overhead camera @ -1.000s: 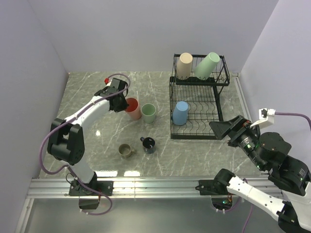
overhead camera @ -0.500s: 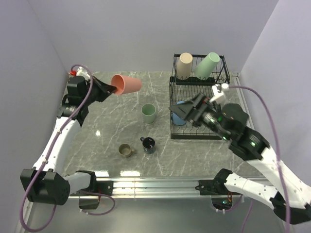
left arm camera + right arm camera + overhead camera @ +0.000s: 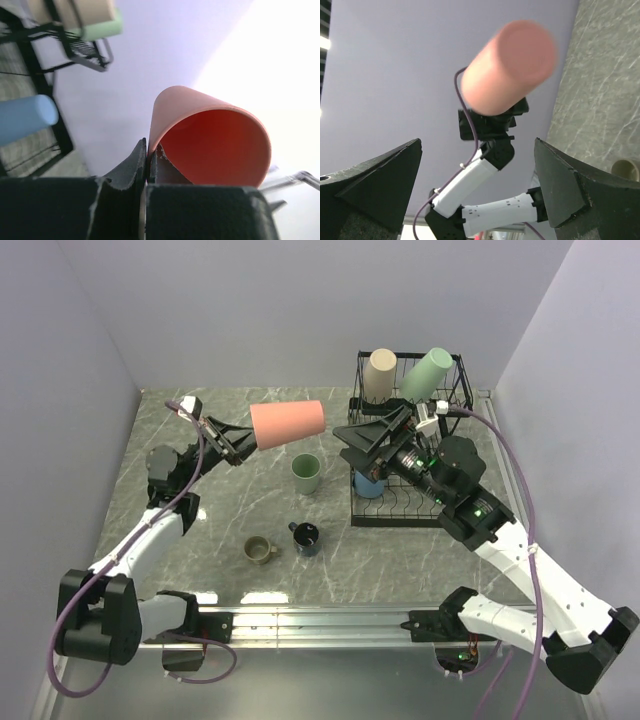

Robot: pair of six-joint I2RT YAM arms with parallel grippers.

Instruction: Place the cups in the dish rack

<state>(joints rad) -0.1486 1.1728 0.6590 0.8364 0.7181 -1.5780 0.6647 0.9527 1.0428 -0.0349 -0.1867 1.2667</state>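
Note:
My right gripper grabs the salmon-pink cup around its base [image 3: 313, 418] next, which leaves the cup's rim free to load rim-first into the rack [image 3: 452, 400].
My left gripper [image 3: 238, 441] is shut on the rim of the salmon-pink cup [image 3: 288, 424] and holds it on its side in the air, base toward the right. Its jaws pinch the cup's wall [image 3: 155, 135]. My right gripper [image 3: 352, 442] is open and empty, just right of the cup's base [image 3: 510, 65], in front of the black dish rack [image 3: 452, 400]. The rack holds a beige cup [image 3: 379, 374] and a pale green cup [image 3: 427, 373] on top and a blue cup [image 3: 367, 483] below. On the table stand a second pale green cup [image 3: 306, 473], an olive-tan mug [image 3: 259, 550] and a navy mug [image 3: 306, 537].
Lilac walls close in the grey marble table [image 3: 210, 495] on the left, back and right. A metal rail [image 3: 300, 620] runs along the near edge.
My left arm lifted the salmon-pink cup off the table and carried it right, tipped on its side. My right arm swung up and left from the near right, open, to meet it.

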